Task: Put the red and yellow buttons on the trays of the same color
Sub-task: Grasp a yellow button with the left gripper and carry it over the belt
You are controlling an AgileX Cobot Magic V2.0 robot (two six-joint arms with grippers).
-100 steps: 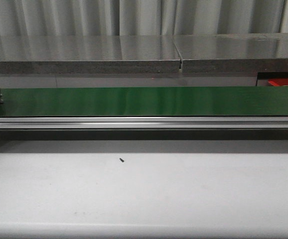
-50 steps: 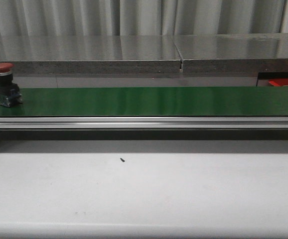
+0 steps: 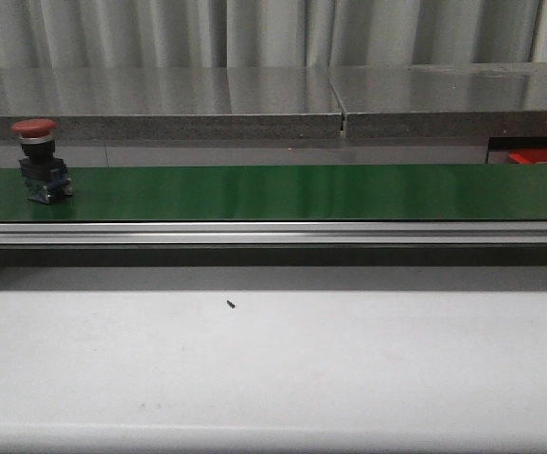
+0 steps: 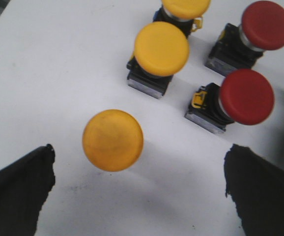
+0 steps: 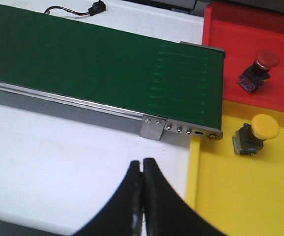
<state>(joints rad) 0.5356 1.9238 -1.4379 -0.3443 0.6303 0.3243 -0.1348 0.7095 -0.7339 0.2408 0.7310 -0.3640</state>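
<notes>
The small yellow button [image 4: 113, 140] is below my left gripper's fingers, and white tabletop shows between the button and the fingers. My left gripper should go down first and then close on the button.
A red button [image 3: 39, 159] stands upright on the green belt [image 3: 273, 192] near its left end in the front view. In the left wrist view my left gripper [image 4: 139, 187] is open above a white surface, with a yellow button [image 4: 112, 140] between and just ahead of its fingers [image 4: 19, 189]. Two more yellow buttons [image 4: 160, 49] and two red buttons [image 4: 246, 96] stand further off. My right gripper [image 5: 142, 169] is shut on nothing beside the belt's end. The red tray [image 5: 250, 54] holds a red button [image 5: 259, 69]; the yellow tray [image 5: 230, 196] holds a yellow button [image 5: 255, 132].
A grey stone ledge [image 3: 160, 99] runs behind the belt. A small black speck [image 3: 230, 304] lies on the white table in front. The belt's metal end bracket [image 5: 181, 130] adjoins the yellow tray. A black cable and sensor [image 5: 95, 8] lie beyond the belt.
The red button has travelled rightward along the belt, from its left edge to a spot further in. No arm shows in the front view.
</notes>
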